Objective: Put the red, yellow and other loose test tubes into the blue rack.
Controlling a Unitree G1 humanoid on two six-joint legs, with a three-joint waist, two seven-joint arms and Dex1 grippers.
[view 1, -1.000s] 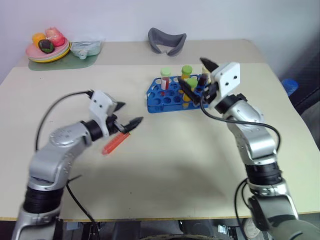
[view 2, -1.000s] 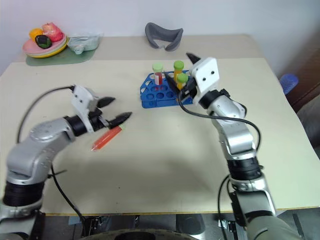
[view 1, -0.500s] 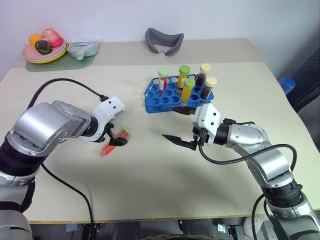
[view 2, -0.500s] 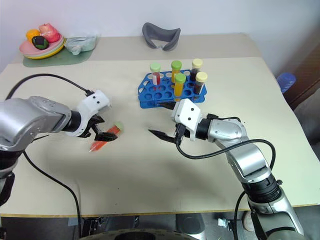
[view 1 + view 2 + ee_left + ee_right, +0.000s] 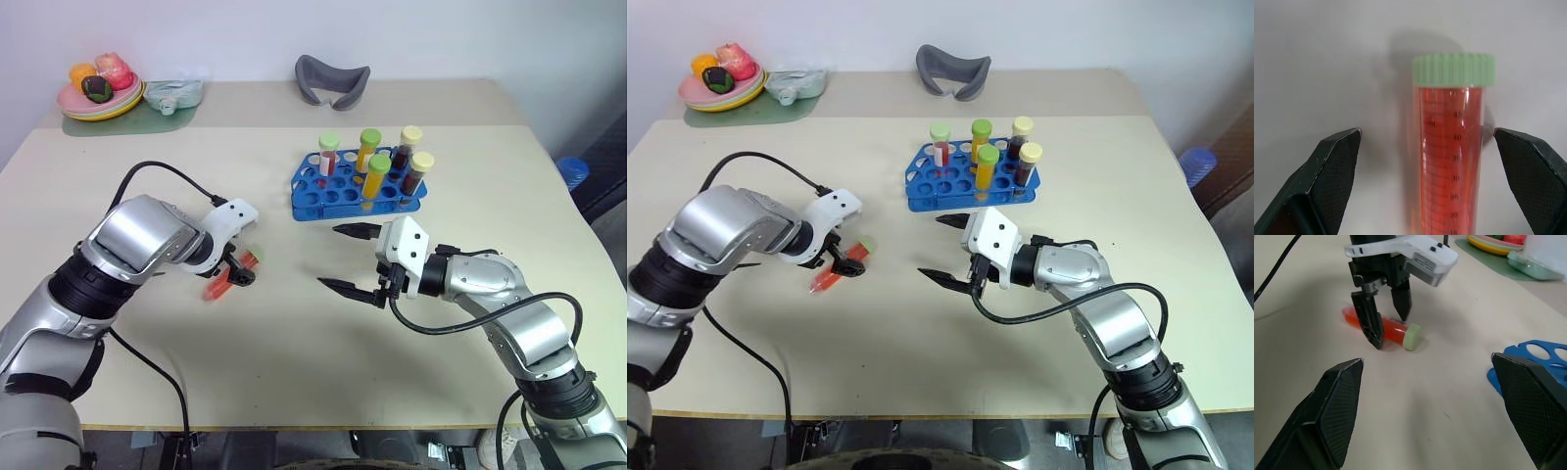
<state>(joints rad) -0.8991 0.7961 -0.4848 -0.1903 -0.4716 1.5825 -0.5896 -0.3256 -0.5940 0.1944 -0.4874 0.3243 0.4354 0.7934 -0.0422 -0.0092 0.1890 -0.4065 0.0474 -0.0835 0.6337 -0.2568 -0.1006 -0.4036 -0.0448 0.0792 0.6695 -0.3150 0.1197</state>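
Observation:
My left gripper's fingers stand beside the red tube, below its pale green cap (image 5: 1454, 70), so closing now would catch the tube and it is time to close.
A red test tube (image 5: 1449, 161) with a pale green cap lies flat on the table. My left gripper (image 5: 235, 279) points down over it, open, one finger on each side of the tube and neither pressing on it. The blue rack (image 5: 312, 186) stands beyond the table's middle and holds several capped tubes upright: red, yellow-orange and dark brown. My right gripper (image 5: 333, 258) hovers level in front of the rack, open and empty, pointing toward the left gripper (image 5: 1383, 328) and the red tube (image 5: 1396, 332).
At the back left a plate of toy fruit (image 5: 98, 93) sits on a green mat beside a clear bag (image 5: 176, 93). A grey curved object (image 5: 331, 78) lies at the back centre. Bare tabletop stretches between the red tube and the rack.
My left gripper tipped downward and sank until its fingers straddle the red tube. My right gripper drew back from the rack toward the table's middle, then stayed still.

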